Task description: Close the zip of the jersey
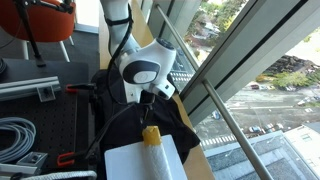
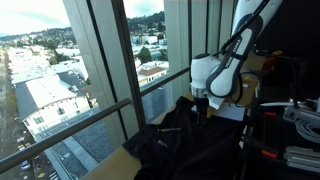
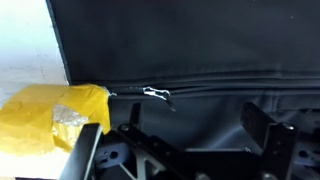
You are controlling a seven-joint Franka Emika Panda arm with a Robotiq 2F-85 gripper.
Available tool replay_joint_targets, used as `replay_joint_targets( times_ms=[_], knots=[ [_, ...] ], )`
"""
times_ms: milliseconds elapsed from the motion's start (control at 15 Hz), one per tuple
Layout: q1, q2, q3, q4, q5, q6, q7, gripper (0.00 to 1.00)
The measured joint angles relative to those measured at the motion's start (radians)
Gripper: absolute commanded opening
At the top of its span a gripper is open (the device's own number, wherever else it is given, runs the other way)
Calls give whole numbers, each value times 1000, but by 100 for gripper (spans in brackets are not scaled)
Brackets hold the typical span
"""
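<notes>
The gripper grabs the zip's small metallic pull at its end near the yellow-taped roll next, to draw the jersey's zip closed.
The black jersey lies spread on the table and fills the wrist view. It also shows in both exterior views. The zip runs as a thin dark line across the fabric, with a small pale metallic pull. My gripper is open and empty. It hovers just above the jersey with its fingers on the near side of the zip line, and the pull is up and to the right of the left finger. In the exterior views the gripper points down over the jersey.
A wrapped roll with yellow tape around its end lies next to the jersey on a white sheet. Large windows with a metal rail border the table. Cables and red clamp handles lie on the dark board.
</notes>
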Motion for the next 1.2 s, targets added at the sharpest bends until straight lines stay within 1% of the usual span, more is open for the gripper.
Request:
replay_joint_targets(
  times_ms=[400,467,533,867,1000,1133,1200],
  knots=[
    [5,29,-26,14,0,0,2,100],
    [5,29,-28,14,0,0,2,82],
    [5,30,-29,14,0,0,2,74],
    [6,31,-29,15,0,0,3,34],
    [6,31,-29,17,0,0,3,20],
    [6,31,-31,20,0,0,3,5],
    [6,32,-32,23,0,-1,3,1]
  ],
)
